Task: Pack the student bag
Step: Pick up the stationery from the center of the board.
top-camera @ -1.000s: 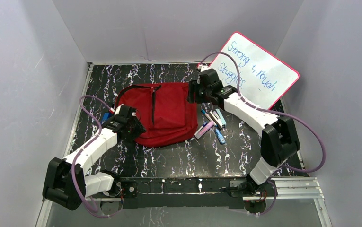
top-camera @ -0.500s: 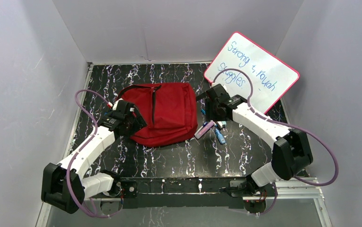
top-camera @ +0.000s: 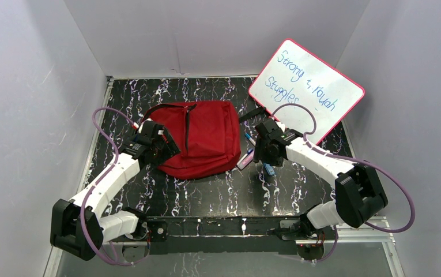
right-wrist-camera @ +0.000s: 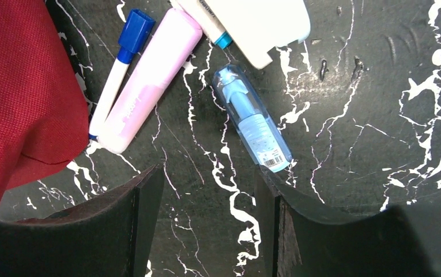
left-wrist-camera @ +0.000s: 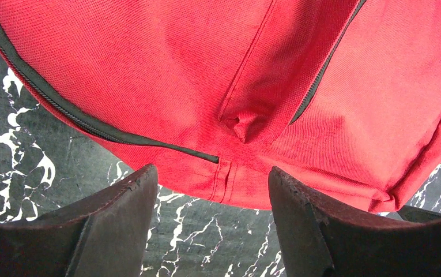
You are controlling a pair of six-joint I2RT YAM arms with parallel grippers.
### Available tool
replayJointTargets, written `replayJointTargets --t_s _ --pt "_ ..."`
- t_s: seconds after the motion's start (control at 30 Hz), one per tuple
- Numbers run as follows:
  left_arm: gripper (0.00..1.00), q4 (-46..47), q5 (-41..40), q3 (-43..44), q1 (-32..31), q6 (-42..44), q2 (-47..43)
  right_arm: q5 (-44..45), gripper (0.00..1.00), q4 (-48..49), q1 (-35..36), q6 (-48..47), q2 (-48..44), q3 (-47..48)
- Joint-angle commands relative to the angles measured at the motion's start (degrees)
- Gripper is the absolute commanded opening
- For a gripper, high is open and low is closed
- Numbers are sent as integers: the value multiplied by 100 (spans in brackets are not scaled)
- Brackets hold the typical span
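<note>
The robot's right hand has to grab the blue correction tape by its barcode end (top-camera: 271, 172) (right-wrist-camera: 272, 157) next, so the tape's body stays free to hand over to the left gripper.
The red student bag (top-camera: 203, 138) lies flat mid-table, zippers shut as far as I can see. My left gripper (top-camera: 163, 151) is open at its near left corner; in the left wrist view (left-wrist-camera: 212, 190) the bag's hem (left-wrist-camera: 229, 179) lies just beyond the gap and nothing is held. My right gripper (top-camera: 262, 154) is open and empty over the stationery right of the bag. The right wrist view (right-wrist-camera: 206, 196) shows a pink highlighter (right-wrist-camera: 149, 86), a blue-capped pen (right-wrist-camera: 120, 69), a small blue item with a clear cap (right-wrist-camera: 252, 121) and a white item (right-wrist-camera: 258, 26) ahead of the fingers.
A pink-framed whiteboard (top-camera: 307, 86) with blue writing leans at the back right. A blue item peeks out behind my left wrist (top-camera: 130, 140). Grey walls close in the black marbled table (top-camera: 206, 190) on three sides.
My right arm swung from the bag's far right corner down and nearer, over the stationery. My left gripper shifted slightly along the bag's left edge.
</note>
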Motion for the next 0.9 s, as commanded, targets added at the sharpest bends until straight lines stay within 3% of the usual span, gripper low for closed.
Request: replayJointTargets --t_s 0.0,0.2,0.5,0.7,0.87 --pt "68 14 106 63 25 61 -59 436 66 -117 -5 -87 -59 50" --pt "68 113 241 40 25 29 43 666 66 -300 -52 -956 355 -9" --pt "68 137 315 139 25 56 203 -3 65 93 -196 -1929 580 -237" --pt "68 168 407 227 25 24 328 -572 46 247 -438 -2144 772 -382" --pt "68 160 440 329 25 45 391 -746 46 387 -520 -2246 787 -470"
